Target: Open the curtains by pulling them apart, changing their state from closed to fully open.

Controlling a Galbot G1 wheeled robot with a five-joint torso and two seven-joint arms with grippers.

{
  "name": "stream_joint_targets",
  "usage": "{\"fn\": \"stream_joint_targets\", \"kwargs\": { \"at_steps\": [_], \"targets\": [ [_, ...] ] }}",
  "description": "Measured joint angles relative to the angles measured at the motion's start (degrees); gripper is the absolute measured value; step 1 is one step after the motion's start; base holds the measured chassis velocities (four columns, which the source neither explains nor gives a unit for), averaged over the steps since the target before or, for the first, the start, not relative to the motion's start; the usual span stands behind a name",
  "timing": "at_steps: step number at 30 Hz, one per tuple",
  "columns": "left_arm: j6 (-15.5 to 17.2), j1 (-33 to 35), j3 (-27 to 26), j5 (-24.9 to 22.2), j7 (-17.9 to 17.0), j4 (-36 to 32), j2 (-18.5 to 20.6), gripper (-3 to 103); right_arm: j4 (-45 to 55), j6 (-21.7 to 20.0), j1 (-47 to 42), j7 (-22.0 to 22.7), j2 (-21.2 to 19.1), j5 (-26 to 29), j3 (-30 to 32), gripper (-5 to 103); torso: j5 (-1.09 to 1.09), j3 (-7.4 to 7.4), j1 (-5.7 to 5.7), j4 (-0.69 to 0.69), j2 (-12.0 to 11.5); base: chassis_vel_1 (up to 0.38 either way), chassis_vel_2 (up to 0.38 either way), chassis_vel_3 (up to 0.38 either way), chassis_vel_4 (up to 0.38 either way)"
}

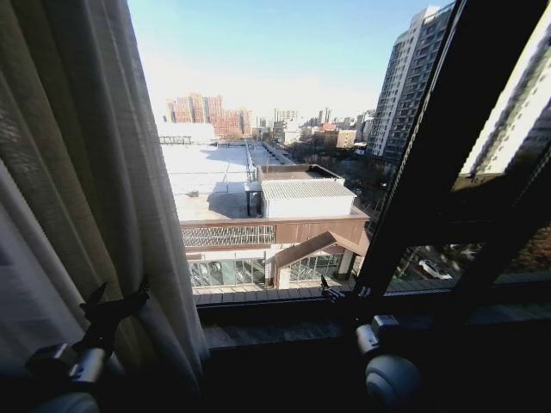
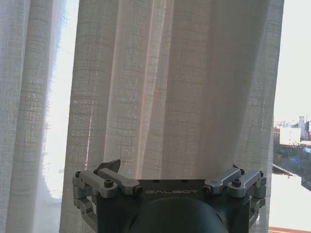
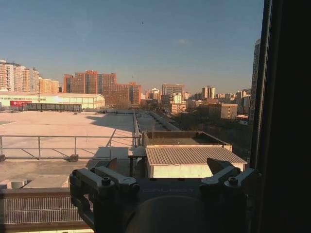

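My left gripper will next pull the curtain open by a raised lower fold (image 1: 120, 288), grabbing it there as the fabric hangs slack in soft pleats.
One sheer white pleated curtain (image 1: 77, 172) hangs gathered along the left side of the window, and its inner edge falls to the sill. My left gripper (image 1: 114, 298) is low against this panel's lower folds, open. In the left wrist view the curtain (image 2: 170, 87) hangs just beyond the spread fingers (image 2: 109, 166), with no fabric pinched between them. My right gripper (image 1: 341, 292) is open at sill height beside the dark window frame bar (image 1: 422, 155). Its wrist view looks out through bare glass past its fingers (image 3: 217, 166).
The bare glass shows rooftops and towers outside. A dark sill (image 1: 284, 331) runs across below the glass. The slanted dark frame bar (image 3: 286, 116) stands close on the right gripper's outer side. More dark frame members (image 1: 499, 232) cross the right part of the window.
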Motion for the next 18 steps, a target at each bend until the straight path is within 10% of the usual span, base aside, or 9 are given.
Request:
{"fn": "stream_joint_targets", "kwargs": {
  "at_steps": [18],
  "targets": [
    [3.50,-6.12,0.72,2.26,6.22,5.35,2.13,100,-6.84,1.26,2.33,-4.30,0.84,-3.59,5.20,100,0.00,0.00,0.00,-0.02,0.00,0.000,0.000,0.000,0.000]
  ]
}}
